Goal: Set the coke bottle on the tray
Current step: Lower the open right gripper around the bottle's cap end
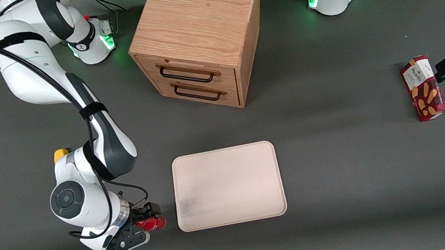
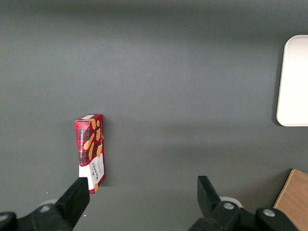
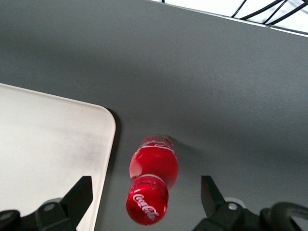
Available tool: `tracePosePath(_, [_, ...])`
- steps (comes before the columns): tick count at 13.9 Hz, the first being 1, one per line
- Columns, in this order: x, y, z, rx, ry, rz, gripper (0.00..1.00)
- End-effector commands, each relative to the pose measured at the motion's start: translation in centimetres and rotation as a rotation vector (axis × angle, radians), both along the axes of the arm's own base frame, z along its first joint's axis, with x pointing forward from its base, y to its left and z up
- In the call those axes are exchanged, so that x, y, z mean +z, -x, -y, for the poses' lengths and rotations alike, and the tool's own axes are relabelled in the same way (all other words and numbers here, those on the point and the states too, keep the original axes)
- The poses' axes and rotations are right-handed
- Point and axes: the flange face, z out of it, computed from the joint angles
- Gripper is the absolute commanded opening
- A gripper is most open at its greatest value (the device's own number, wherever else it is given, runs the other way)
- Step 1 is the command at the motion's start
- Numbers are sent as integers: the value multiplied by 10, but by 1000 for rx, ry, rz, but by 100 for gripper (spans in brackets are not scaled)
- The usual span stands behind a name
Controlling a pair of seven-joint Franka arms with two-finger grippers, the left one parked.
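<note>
The coke bottle needs to go on the tray (image 3: 45, 149), so my right gripper should grab the bottle by its red end with the cap (image 3: 147, 200) next.
The coke bottle (image 1: 153, 223) is small and red with a red cap. It stands upright on the dark table, close beside the tray's corner nearest the working arm. The right wrist view shows the bottle (image 3: 152, 180) from above, cap toward the camera. My right gripper (image 1: 144, 225) is over the bottle and open, with one finger on each side of it and clear gaps to both; it also shows in the right wrist view (image 3: 146, 197). The tray (image 1: 227, 186) is flat, pale cream-pink and bare, and it also shows in the right wrist view (image 3: 48, 139).
A wooden drawer cabinet (image 1: 199, 33) with two drawers stands farther from the front camera than the tray. A red biscuit box (image 1: 424, 88) lies toward the parked arm's end of the table; it also shows in the left wrist view (image 2: 90, 151).
</note>
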Motion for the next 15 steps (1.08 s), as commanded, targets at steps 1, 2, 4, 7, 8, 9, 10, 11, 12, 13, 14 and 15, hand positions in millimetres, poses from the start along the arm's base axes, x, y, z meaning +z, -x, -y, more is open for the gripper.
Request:
tracePosePath(1, [-1, -4, -3, -21, -20, 5, 95])
tracePosePath(2, [-1, -4, -3, -21, -19, 4, 91])
tracePosePath(4, [-1, -4, -4, -22, -22, 3, 85])
tracePosePath(7, [0, -4, -4, -21, -24, 4, 60])
tracePosePath(8, [0, -4, -4, -21, -24, 4, 50])
tracePosePath(9, [0, -4, -4, -20, -23, 4, 38])
tracePosePath(10, [0, -5, -1, -16, -21, 5, 19])
tracePosePath(11, [0, -5, 0, -12, -20, 2, 0])
tracePosePath(12, [0, -5, 0, -12, -18, 1, 0])
tracePosePath(13, [1, -5, 0, -13, -16, 3, 0])
tracePosePath(14, [4, -5, 1, -9, -9, 5, 0])
tracePosePath(15, [10, -5, 5, -9, -2, 9, 0])
